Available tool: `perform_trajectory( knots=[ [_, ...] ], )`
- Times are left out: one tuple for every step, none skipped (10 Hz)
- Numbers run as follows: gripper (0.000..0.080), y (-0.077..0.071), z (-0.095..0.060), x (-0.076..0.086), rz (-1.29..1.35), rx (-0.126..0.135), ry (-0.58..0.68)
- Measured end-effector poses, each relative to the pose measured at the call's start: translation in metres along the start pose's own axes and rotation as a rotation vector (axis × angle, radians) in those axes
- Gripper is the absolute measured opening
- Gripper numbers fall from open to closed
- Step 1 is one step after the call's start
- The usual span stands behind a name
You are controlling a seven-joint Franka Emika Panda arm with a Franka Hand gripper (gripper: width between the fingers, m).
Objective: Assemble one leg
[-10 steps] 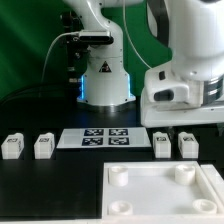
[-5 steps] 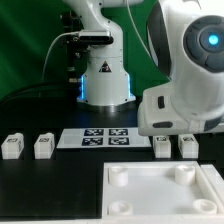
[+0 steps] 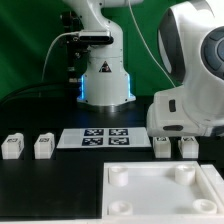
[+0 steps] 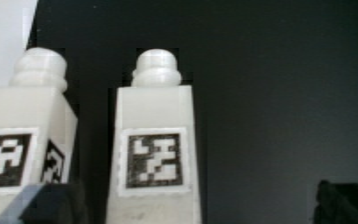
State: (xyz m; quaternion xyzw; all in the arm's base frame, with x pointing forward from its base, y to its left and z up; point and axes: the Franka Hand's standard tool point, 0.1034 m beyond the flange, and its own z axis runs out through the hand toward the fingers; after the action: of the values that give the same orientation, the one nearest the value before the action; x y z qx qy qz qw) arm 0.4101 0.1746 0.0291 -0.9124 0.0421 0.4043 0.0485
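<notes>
The leg's round end needs to stay free to go into the white tabletop, so my gripper will next grab the leg by its square tagged body point(image 3: 188, 148) point(image 4: 155, 160).
Four white legs with tags lie flat in a row on the black table: two at the exterior view's left point(image 3: 11, 146) point(image 3: 43, 146) and two at its right point(image 3: 162, 146) point(image 3: 187, 146). The arm's white wrist point(image 3: 190, 105) hangs just above the right pair and hides the fingers there. In the wrist view two legs show side by side, one point(image 4: 158, 140) between the dark fingertips point(image 4: 39, 203) and one point(image 4: 25, 125) beside it. My gripper point(image 4: 194, 205) is open and holds nothing; its jaws stand wide apart.
The large white tabletop point(image 3: 150, 192) with round corner sockets lies at the front right. The marker board point(image 3: 98, 137) lies flat between the two pairs of legs. The robot's base point(image 3: 105, 80) stands at the back centre.
The arm's wrist has swung toward the exterior view's right and come lower over the right pair of legs. The legs and tabletop have not moved.
</notes>
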Motion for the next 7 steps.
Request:
perform_trajectory(
  knots=[
    [0.0648, -0.001, 0.007, 0.003, -0.001, -0.001, 0.002],
    [0.0648, -0.001, 0.013, 0.005, 0.0, -0.001, -0.001],
    [0.0648, -0.001, 0.016, 0.006, 0.0, -0.001, -0.003],
    [0.0648, 0.0, 0.018, 0.008, -0.008, 0.0, 0.002],
    [0.0648, 0.003, 0.021, 0.009, -0.021, 0.001, 0.006],
    [0.0648, 0.005, 0.022, 0.011, -0.044, 0.004, 0.015],
    [0.0648, 0.005, 0.022, 0.011, -0.045, 0.004, 0.016]
  ],
)
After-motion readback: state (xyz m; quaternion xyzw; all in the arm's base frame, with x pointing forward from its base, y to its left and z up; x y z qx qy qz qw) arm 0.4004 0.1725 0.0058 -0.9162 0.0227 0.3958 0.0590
